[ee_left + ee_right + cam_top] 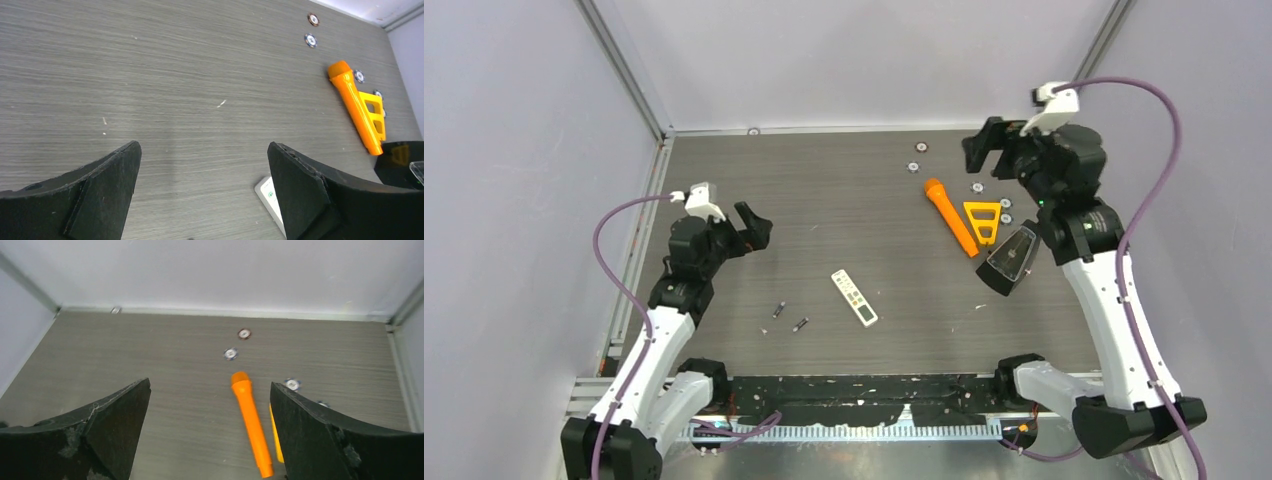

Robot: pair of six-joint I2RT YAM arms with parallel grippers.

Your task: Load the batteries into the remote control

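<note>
My right gripper grabs the remote control across its screen end (865,313) next, and the button end stays free to hand to my left gripper.
The white remote control (854,297) lies face up near the table's middle, its greenish buttons showing. A corner of it shows in the left wrist view (268,199), partly hidden behind the right finger. Two small dark batteries (779,310) (800,324) lie on the table just left of the remote. My left gripper (755,226) is open and empty, raised left of the remote; its jaws stand wide apart in the left wrist view (202,185). My right gripper (980,146) is open and empty at the far right, high above the table; it also shows in the right wrist view (210,420).
An orange flashlight (950,216) lies at the right back, with a yellow triangular piece (983,218) and a dark clear-topped case (1009,262) beside it. Several small round silver discs (913,168) are scattered near the back right. Grey walls enclose the table.
</note>
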